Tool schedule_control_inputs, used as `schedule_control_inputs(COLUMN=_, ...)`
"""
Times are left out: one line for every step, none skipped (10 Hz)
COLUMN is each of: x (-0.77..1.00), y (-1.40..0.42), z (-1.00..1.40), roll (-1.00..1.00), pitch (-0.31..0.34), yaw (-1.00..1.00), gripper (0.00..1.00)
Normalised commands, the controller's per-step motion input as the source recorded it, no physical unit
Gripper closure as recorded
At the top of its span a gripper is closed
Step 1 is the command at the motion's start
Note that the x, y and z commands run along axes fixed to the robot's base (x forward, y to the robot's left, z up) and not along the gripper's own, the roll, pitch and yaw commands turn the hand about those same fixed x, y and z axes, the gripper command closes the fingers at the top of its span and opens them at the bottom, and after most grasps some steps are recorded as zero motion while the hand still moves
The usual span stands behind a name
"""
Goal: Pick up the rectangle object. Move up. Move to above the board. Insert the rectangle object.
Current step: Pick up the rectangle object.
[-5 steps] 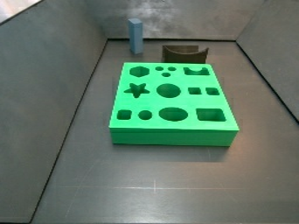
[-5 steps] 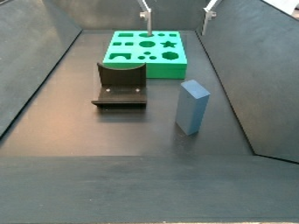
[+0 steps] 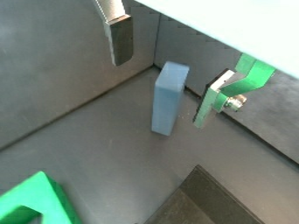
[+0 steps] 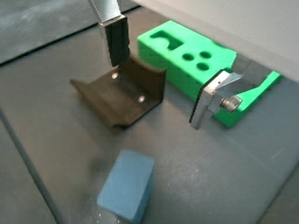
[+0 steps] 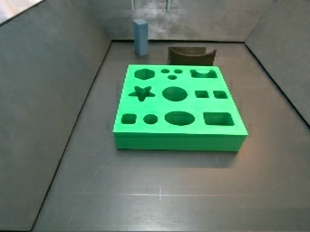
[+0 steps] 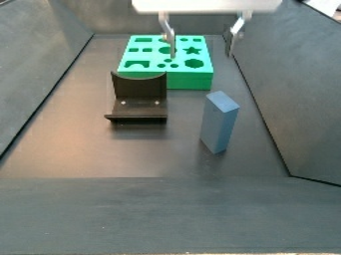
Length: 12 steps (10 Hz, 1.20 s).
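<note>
The rectangle object's lower end has to stay free to enter the board [image 5: 179,129]. I should next grab the rectangle object by its upper part [image 5: 140,27] with my gripper.
The rectangle object [image 6: 220,120] is a slim light-blue block standing upright on the dark floor, apart from the board. It also shows in a side view [image 5: 140,36] and in both wrist views [image 3: 170,96] [image 4: 126,185]. The board [image 5: 179,129] is a thick green slab with dark cutouts, also seen in a side view [image 6: 186,66] and a wrist view [image 4: 205,74]. My gripper [image 6: 200,52] hangs open and empty above the block, its fingers [image 3: 119,39] spread wide. In a wrist view the gripper [image 3: 163,89] has the block between its fingers but well below them.
The dark fixture [image 6: 138,95] stands on the floor next to the board, off to one side of the block; it also shows in a wrist view [image 4: 122,92] and a side view [image 5: 190,56]. Grey walls [image 6: 266,70] close in the floor on all sides, and the block stands near one.
My gripper has come down: only the fingertips showed at the top of the side view before, and now the fingers and the body above them are in view.
</note>
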Motion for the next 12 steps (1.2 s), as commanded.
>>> schedule_control_inputs(x=-0.09, y=0.20, z=-0.17, roll=-0.16, pitch=-0.103, yaw=0.31, gripper=0.00)
schedule_control_inputs(x=-0.16, y=0.17, z=-0.11, roll=-0.13, pitch=-0.121, yaw=0.28, gripper=0.00)
schedule_control_inputs(x=-0.07, y=0.20, z=-0.10, roll=-0.15, pitch=-0.101, yaw=0.30, gripper=0.00)
schedule_control_inputs(x=0.00, y=0.15, z=-0.14, roll=-0.16, pitch=-0.104, yaw=0.35, gripper=0.00)
schedule_control_inputs(x=-0.01, y=0.15, z=-0.20, roll=-0.14, pitch=-0.116, yaw=0.36, gripper=0.00)
schedule_control_inputs(x=0.00, y=0.14, z=-0.19, roll=-0.11, pitch=-0.106, yaw=0.37, gripper=0.00)
schedule_control_inputs(x=-0.03, y=0.15, z=-0.24, roll=-0.07, pitch=-0.114, yaw=0.37, gripper=0.00)
schedule_control_inputs(x=-0.04, y=0.10, z=-0.11, roll=-0.09, pitch=-0.097, yaw=0.34, gripper=0.00)
schedule_control_inputs(x=-0.03, y=0.10, z=-0.17, roll=-0.01, pitch=-0.084, yaw=0.33, gripper=0.00)
schedule_control_inputs(x=-0.05, y=0.10, z=-0.23, roll=0.00, pitch=-0.094, yaw=0.33, gripper=0.00)
schedule_control_inputs(x=-0.06, y=0.13, z=-0.30, roll=0.00, pitch=-0.106, yaw=0.33, gripper=0.00)
schedule_control_inputs(x=-0.08, y=0.15, z=-0.28, roll=0.00, pitch=-0.099, yaw=0.30, gripper=0.00)
